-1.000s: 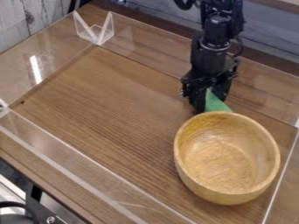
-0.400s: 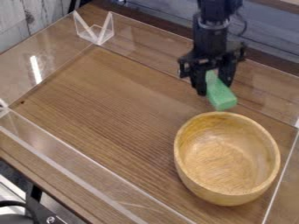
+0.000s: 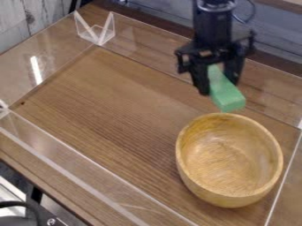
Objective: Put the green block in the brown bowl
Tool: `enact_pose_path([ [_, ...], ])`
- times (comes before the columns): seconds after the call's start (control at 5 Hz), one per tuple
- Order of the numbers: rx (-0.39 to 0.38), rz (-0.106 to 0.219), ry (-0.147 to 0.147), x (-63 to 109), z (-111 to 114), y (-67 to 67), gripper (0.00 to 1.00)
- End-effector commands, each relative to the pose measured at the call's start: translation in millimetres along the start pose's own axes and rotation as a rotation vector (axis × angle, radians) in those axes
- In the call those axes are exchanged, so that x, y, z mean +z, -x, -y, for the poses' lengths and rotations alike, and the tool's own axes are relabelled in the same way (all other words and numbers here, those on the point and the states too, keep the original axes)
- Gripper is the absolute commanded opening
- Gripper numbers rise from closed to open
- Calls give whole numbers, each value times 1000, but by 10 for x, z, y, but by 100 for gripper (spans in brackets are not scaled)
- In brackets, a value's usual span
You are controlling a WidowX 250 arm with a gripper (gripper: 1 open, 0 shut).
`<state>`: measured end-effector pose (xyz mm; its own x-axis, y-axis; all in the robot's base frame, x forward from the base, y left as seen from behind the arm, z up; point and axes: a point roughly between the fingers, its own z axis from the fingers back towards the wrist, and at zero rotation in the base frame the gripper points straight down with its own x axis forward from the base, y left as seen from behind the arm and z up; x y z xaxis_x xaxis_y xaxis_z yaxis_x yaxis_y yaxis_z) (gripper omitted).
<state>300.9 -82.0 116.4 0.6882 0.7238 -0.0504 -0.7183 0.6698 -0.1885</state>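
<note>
My gripper should keep hold of the green block until it has moved about 10 cm across, over the brown bowl, and about 2 cm down, because the block's lower end is still above and short of the bowl's far rim and it's too early to let go.
The green block hangs tilted in the air above the wooden table, its upper end pinched between the black fingers of my gripper, which is shut on it. The block's lower end points down and to the right, toward the far rim of the brown bowl. That bowl sits on the table at the lower right, with nothing inside it. My gripper is above and behind the bowl's back edge.
Clear acrylic walls fence the wooden table on all sides. A small clear acrylic stand sits at the back left corner.
My gripper has risen off the table with the green block in its grip. The block now hangs higher and has shifted slightly toward the right.
</note>
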Motion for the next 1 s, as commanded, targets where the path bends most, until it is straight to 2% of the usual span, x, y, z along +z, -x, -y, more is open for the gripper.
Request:
enact_pose_path([
  [0.0,-13,13,40,38,-20,256,0],
  [0.2,-42,4,42,-55,-84,447,0],
  [0.6,72,63,95,-39,-114,748,0],
  [0.8,87,85,120,-97,-82,812,0],
])
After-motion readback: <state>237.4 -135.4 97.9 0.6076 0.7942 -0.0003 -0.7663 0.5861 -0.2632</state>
